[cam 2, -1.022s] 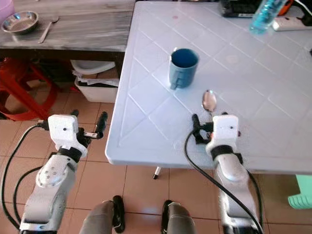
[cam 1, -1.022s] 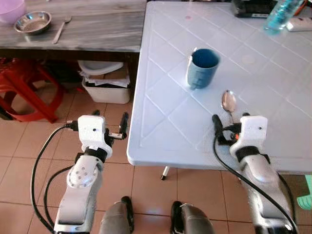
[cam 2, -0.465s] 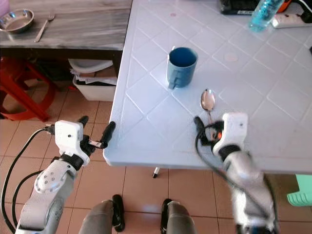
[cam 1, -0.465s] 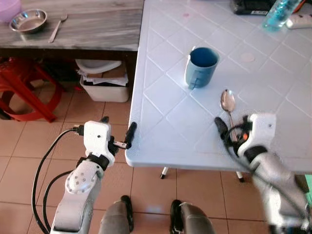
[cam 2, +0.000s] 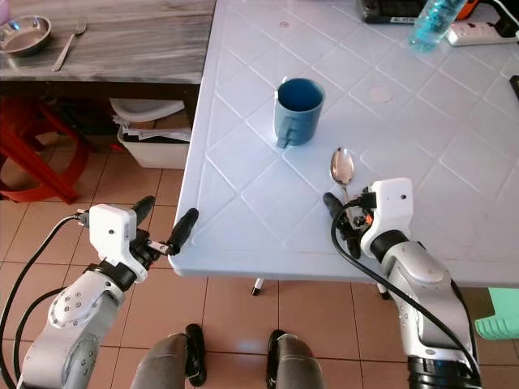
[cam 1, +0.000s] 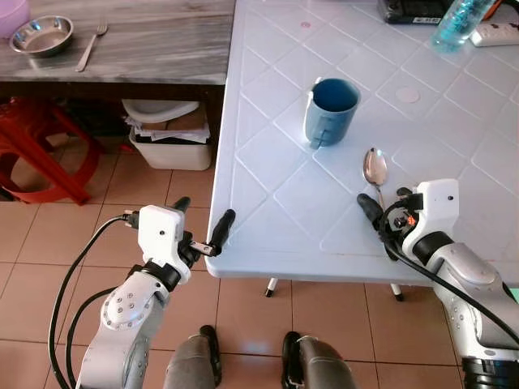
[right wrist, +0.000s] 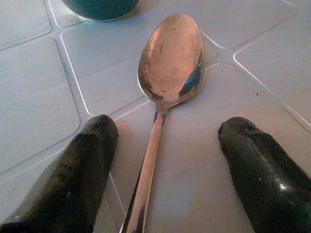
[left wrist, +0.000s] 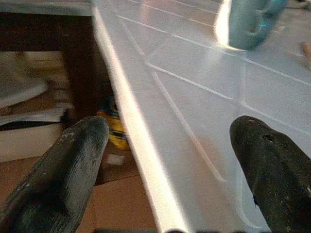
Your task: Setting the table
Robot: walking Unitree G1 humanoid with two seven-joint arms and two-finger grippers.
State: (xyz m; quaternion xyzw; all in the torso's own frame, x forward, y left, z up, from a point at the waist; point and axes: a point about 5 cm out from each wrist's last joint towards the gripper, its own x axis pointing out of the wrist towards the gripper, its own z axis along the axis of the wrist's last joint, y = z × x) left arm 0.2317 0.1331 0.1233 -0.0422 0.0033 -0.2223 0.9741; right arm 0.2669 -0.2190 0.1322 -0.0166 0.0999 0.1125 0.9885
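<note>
I should grab the spoon by its slender handle (cam 1: 380, 195) next with my right gripper. Then I can put the spoon beside the fork (cam 1: 91, 49).
A metal spoon (cam 1: 375, 168) lies on the white table (cam 1: 268, 194), bowl pointing away from me, just in front of a blue mug (cam 1: 331, 109). My right gripper (cam 1: 386, 203) is open and low over the table. In the right wrist view its black fingers (right wrist: 92, 160) stand on either side of the spoon's handle (right wrist: 148, 170) without touching it. My left gripper (cam 1: 203, 215) is open at the table's near left corner, and the left wrist view shows one finger (left wrist: 68, 165) off the edge and the other over the tabletop.
A grey wooden table (cam 1: 162, 40) at the back left carries a steel bowl (cam 1: 41, 34) and a fork (cam 1: 87, 47). Under it are a red stool (cam 1: 40, 146) and a white bin of papers (cam 1: 166, 138). A bottle (cam 1: 454, 20) and power strip (cam 1: 496, 32) sit far right.
My left gripper has moved right to the table's near corner. The right gripper stays astride the spoon's handle while its forearm has swung out to the right.
</note>
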